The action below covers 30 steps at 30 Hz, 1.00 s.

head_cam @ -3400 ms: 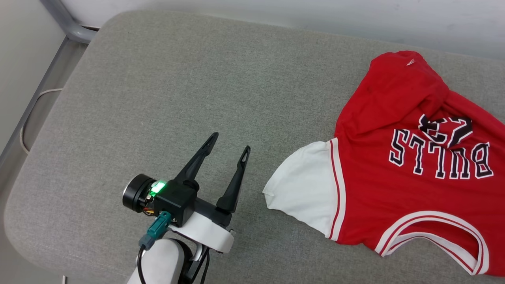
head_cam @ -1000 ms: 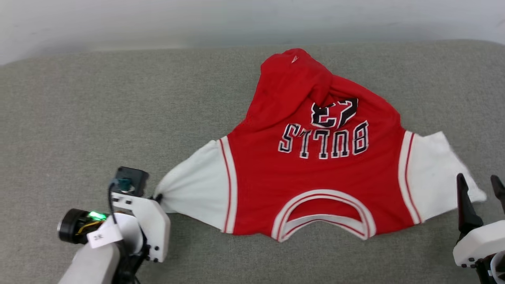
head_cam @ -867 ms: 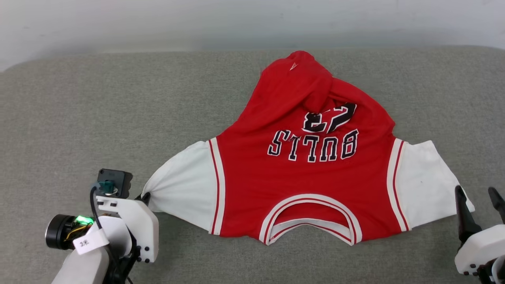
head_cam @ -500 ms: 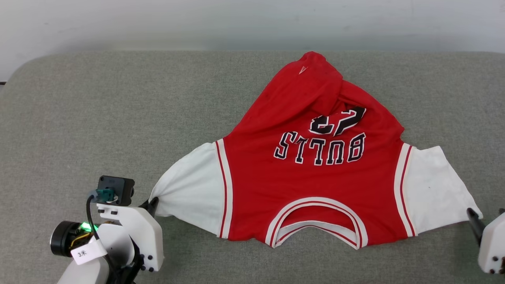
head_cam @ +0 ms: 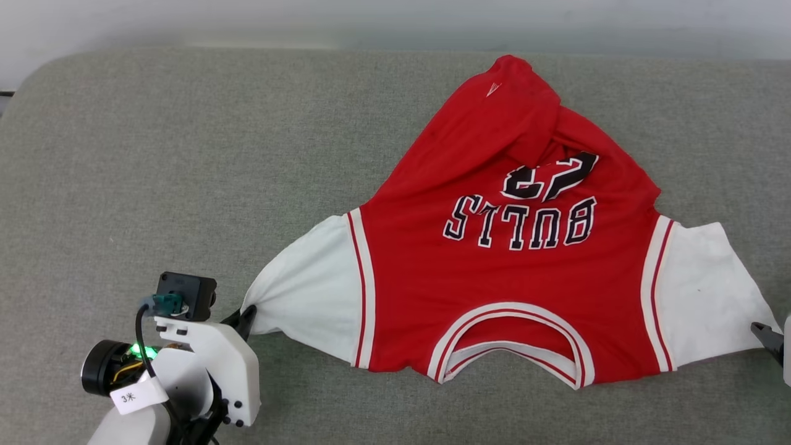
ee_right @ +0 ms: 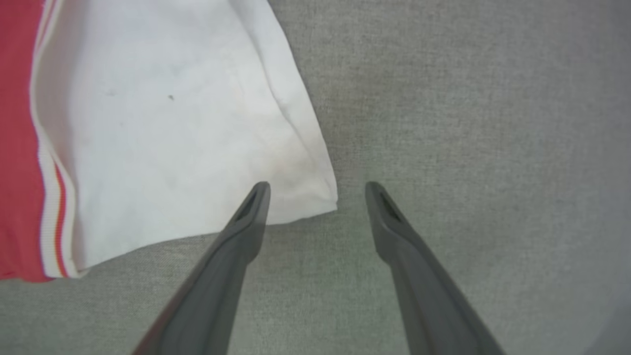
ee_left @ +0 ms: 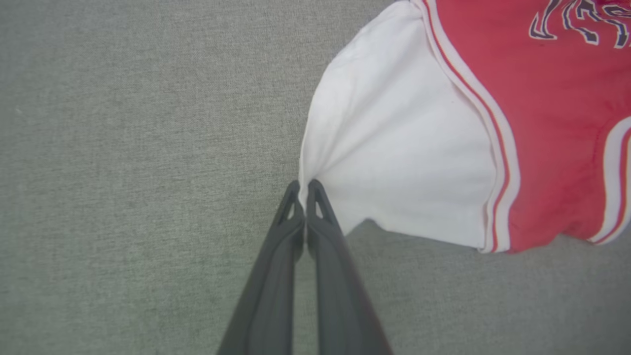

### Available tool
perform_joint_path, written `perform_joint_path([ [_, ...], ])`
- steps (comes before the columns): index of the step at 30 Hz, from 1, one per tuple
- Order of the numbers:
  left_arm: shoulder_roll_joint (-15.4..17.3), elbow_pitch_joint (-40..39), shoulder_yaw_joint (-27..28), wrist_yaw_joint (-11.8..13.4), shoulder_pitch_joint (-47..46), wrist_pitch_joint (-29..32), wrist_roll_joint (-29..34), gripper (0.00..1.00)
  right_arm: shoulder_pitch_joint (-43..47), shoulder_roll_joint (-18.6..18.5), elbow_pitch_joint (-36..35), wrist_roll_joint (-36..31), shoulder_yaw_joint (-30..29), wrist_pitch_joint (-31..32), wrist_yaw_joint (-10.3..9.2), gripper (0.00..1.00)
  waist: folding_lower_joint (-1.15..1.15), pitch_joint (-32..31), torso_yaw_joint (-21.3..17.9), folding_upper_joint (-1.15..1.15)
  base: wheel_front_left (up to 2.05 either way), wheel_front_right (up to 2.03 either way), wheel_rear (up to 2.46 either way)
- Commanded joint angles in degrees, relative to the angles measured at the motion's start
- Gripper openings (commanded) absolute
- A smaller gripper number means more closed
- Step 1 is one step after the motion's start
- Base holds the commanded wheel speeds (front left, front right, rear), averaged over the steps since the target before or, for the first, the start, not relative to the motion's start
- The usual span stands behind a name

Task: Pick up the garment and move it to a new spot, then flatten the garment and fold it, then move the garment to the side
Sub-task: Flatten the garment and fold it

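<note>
I should next use my right gripper to pick up the white sleeve by the cuff's corner (head_cam: 771, 326), to spread the jersey's (head_cam: 504, 274) folded-over hem out flat.
The garment (head_cam: 507, 290), a red jersey with white sleeves and black "BULLS 23" lettering, lies face up on the grey cushion, collar toward me, its far hem bunched up. My left gripper (head_cam: 247, 316) is at the lower left, shut on the tip of the garment's left white sleeve (ee_left: 394, 143). In the left wrist view the gripper (ee_left: 301, 186) has its fingers pressed together on the sleeve edge. My right gripper (ee_right: 318, 190) stands open, the corner of the right sleeve (ee_right: 172, 128) lying between its fingertips. In the head view, one right finger (head_cam: 768, 337) shows at the right edge.
The grey padded surface (head_cam: 185, 154) stretches wide to the left of the garment and ends in a rounded corner at the far left. A pale wall (head_cam: 395, 18) runs along the back edge. Grey cushion (ee_right: 468, 123) lies right of the right sleeve.
The left gripper, open and apart from the sleeve at first, is now shut on its tip. The head camera has turned, so the garment now sits nearer the middle. The right gripper has slipped toward the view's right edge.
</note>
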Motion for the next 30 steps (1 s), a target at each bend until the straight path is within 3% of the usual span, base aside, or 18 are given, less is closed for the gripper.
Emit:
perform_joint_path([
  [1, 0.2, -0.3, 0.2, 0.1, -0.7, 0.0, -0.2, 0.0, -0.8, -0.2, 0.4, 0.0, 0.0, 0.0, -0.04, 1.0, 0.0, 0.5, 0.4, 0.0, 0.0, 0.0, 0.0],
  [13, -0.5, 1.3, 0.1, -0.6, -2.0, -1.0, -1.4, 0.0, 0.0, 2.1, 8.7, 0.8, 4.3, -0.3, 0.06, 1.0, 0.0, 2.6, 2.2, 0.0, 0.0, 0.0, 0.0],
  [14, -0.5, 1.5, 0.0, -0.7, -2.1, -1.0, -1.5, 0.0, 0.4, 2.1, 9.3, 1.1, 4.9, -0.1, 0.06, 0.74, 0.0, 2.5, 2.3, 0.0, 0.0, 0.0, 0.0],
  [15, -0.5, 1.8, 0.0, -0.8, -2.1, -1.1, -1.7, 0.0, 0.9, 2.1, 9.8, 1.3, 5.6, -0.3, 0.08, 0.33, 0.0, 2.4, 2.3, 0.0, 0.0, 0.0, 0.0],
  [16, -0.6, 2.0, -0.1, -0.9, -2.1, -1.2, -1.8, 0.0, 1.3, 2.0, 10.2, 1.6, 5.9, -0.4, 0.1, 0.0, 0.0, 2.3, 2.3, 0.0, 0.0, 0.0, 0.0],
  [30, -0.5, 4.9, 0.5, -1.4, 0.4, -3.8, -3.3, 0.0, 1.4, -2.7, 5.1, 5.7, 2.9, -9.0, -0.06, 0.0, 0.0, -5.2, 0.6, 0.0, 0.0, 0.0, 0.0],
])
